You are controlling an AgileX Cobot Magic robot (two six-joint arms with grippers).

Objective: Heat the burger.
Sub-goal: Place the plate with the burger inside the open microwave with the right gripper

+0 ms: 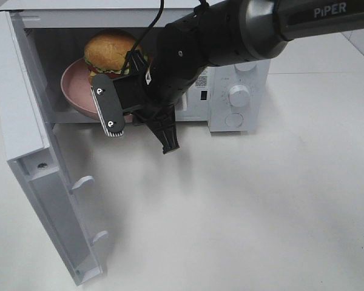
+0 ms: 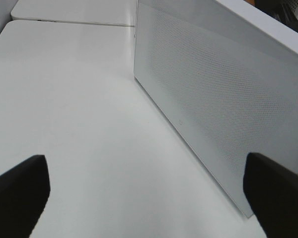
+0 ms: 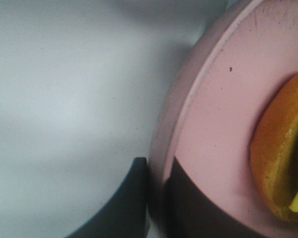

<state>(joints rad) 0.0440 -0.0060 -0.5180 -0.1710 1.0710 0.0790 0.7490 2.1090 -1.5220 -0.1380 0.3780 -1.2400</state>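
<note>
My right gripper needs to move the plate deeper inside before opening: the pink plate's front rim overhangs the microwave's front edge.
The burger (image 1: 109, 51), with a golden bun and green lettuce, sits on a round pink plate (image 1: 73, 85) held at the mouth of the open white microwave (image 1: 252, 76). My right arm reaches across from the right, and my right gripper (image 1: 111, 121) is at the plate's front rim. In the right wrist view, my right gripper (image 3: 159, 171) is shut on the pink plate's (image 3: 223, 109) rim, one finger on each side, with the burger's bun (image 3: 278, 158) close by. My left gripper (image 2: 144, 163) is open and empty, high over the table beside the microwave door's outer face (image 2: 213, 99).
The microwave door (image 1: 24, 139) swings out wide to the left, its two latch hooks (image 1: 85, 182) pointing into the table area. The control panel with a dial (image 1: 238, 95) is on the microwave's right. White tabletop (image 1: 242, 212) stretches in front.
</note>
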